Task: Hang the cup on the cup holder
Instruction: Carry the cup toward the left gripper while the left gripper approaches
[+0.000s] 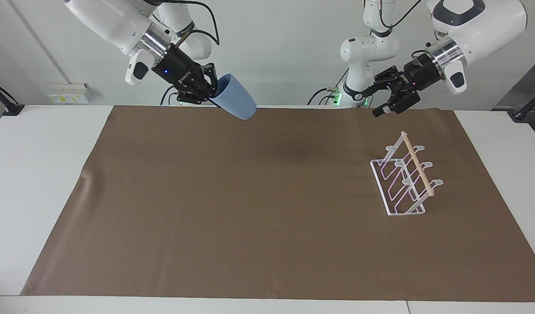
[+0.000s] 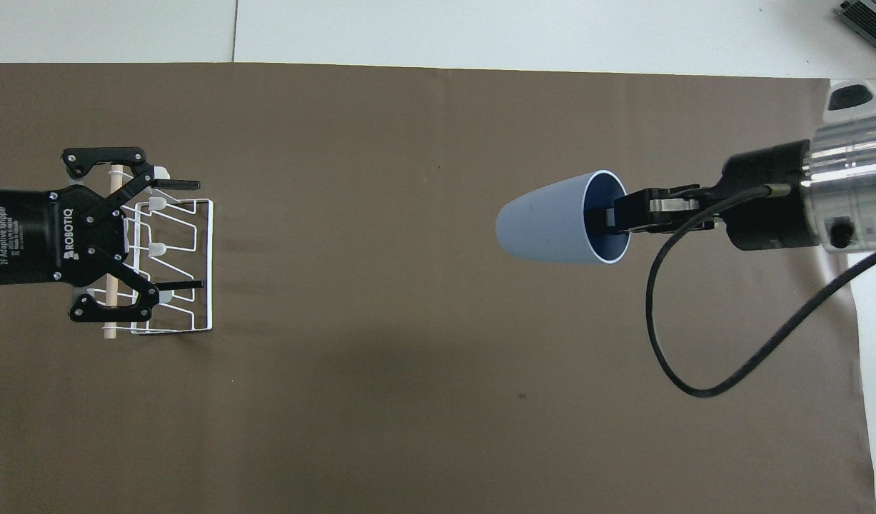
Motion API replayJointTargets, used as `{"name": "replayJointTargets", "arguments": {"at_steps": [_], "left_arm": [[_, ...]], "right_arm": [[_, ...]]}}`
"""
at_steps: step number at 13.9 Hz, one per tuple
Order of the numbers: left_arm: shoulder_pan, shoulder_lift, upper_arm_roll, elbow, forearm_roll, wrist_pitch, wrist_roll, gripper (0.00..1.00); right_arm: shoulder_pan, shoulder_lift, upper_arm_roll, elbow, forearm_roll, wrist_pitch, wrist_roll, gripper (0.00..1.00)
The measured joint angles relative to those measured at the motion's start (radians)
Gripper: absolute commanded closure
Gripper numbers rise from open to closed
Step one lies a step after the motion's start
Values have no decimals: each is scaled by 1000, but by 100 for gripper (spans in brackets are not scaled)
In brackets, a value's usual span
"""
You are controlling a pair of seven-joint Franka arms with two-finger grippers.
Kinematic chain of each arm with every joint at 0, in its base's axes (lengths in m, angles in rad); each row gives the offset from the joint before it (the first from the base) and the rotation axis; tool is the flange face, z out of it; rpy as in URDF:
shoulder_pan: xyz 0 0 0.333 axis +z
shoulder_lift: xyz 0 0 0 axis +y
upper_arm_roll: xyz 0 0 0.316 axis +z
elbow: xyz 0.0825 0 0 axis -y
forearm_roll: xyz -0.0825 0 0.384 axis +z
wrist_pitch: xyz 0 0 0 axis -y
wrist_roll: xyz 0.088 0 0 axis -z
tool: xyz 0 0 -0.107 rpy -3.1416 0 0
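The cup should be taken by its base end (image 2: 510, 230) with my left gripper. Then the cup's opening (image 2: 607, 217) stays free to go onto the cup holder.
The light-blue cup (image 1: 237, 103) (image 2: 548, 228) hangs tilted in the air over the brown mat, toward the right arm's end, its open mouth turned to the wrist. My right gripper (image 1: 213, 93) (image 2: 606, 218) is shut on the cup's rim, one finger inside. The white wire cup holder (image 1: 417, 165) (image 2: 157, 248) with its wooden dowel stands on the mat toward the left arm's end. My left gripper (image 1: 374, 101) (image 2: 195, 234) is open and holds nothing. It is raised well above the holder and covers part of it in the overhead view.
A brown mat (image 1: 267, 209) covers most of the white table (image 1: 40, 174). A black cable (image 2: 666, 343) loops down from the right wrist over the mat.
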Motion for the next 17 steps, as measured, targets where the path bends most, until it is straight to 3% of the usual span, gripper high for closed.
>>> {"name": "replayJointTargets", "arguments": {"at_steps": [3, 8, 11, 17], "left_arm": [[-18, -23, -14, -41, -47, 27, -32, 0], [-162, -29, -22, -52, -102, 215, -132, 0], [-174, -29, -21, -52, -153, 230, -135, 0], [-173, -30, -6, -50, -182, 253, -135, 0]], "right_arm": [[1, 0, 67, -6, 9, 67, 33, 100], [1, -3, 155, -24, 96, 188, 56, 100], [3, -5, 227, -33, 97, 294, 128, 100], [5, -9, 301, -41, 97, 380, 198, 100]]}}
